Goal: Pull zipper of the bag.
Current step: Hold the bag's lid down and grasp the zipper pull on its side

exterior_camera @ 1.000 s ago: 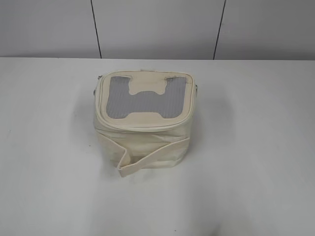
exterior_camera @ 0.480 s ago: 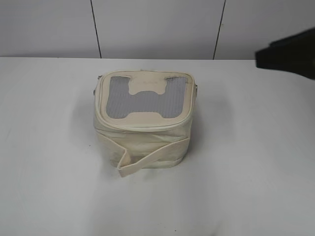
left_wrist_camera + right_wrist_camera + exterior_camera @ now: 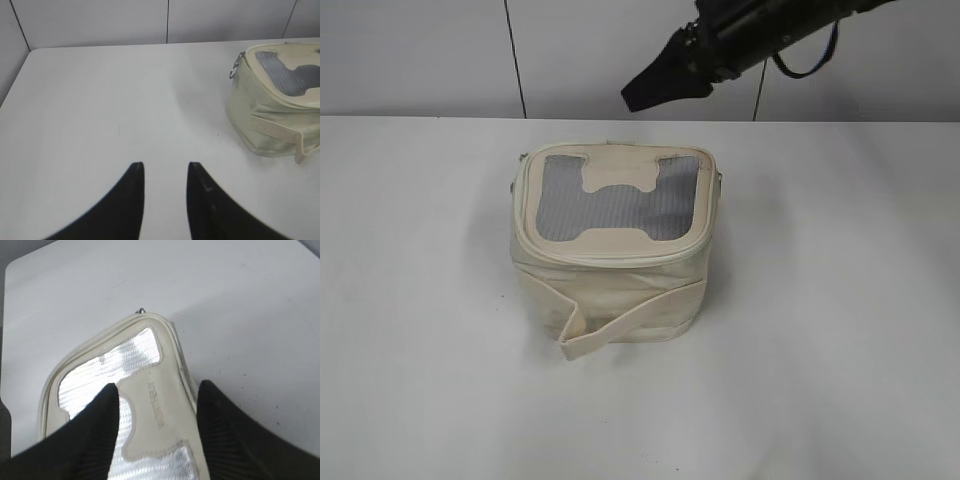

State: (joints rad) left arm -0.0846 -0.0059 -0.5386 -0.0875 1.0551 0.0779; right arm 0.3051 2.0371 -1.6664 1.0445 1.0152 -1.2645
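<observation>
My right gripper grabs the bag by its back rim [image 3: 620, 149] next, to steady it while the bag's zipper [image 3: 613, 259] is pulled.
The cream-white bag [image 3: 610, 270] stands upright mid-table, with a grey H-shaped mesh top and cream patches set into it. The cream zipper track [image 3: 610, 257] runs round its top rim. A silver ring pull [image 3: 234, 72] hangs at one corner in the left wrist view, and a small silver slider [image 3: 142, 311] shows at the rim in the right wrist view. My right gripper [image 3: 642, 93] is open, in the air above the bag's far edge, its fingers [image 3: 157, 387] straddling one of the patches without touching. My left gripper [image 3: 165, 166] is open and empty over bare table, well left of the bag [image 3: 270, 110].
The bag's fabric strap [image 3: 620, 325] loops across its front side and sticks out at the lower left. The white table [image 3: 840, 330] ends at a grey panelled wall [image 3: 620, 60] behind the bag.
My right arm has come in from the upper right and moved left, now above the bag's far edge. The bag has not moved.
</observation>
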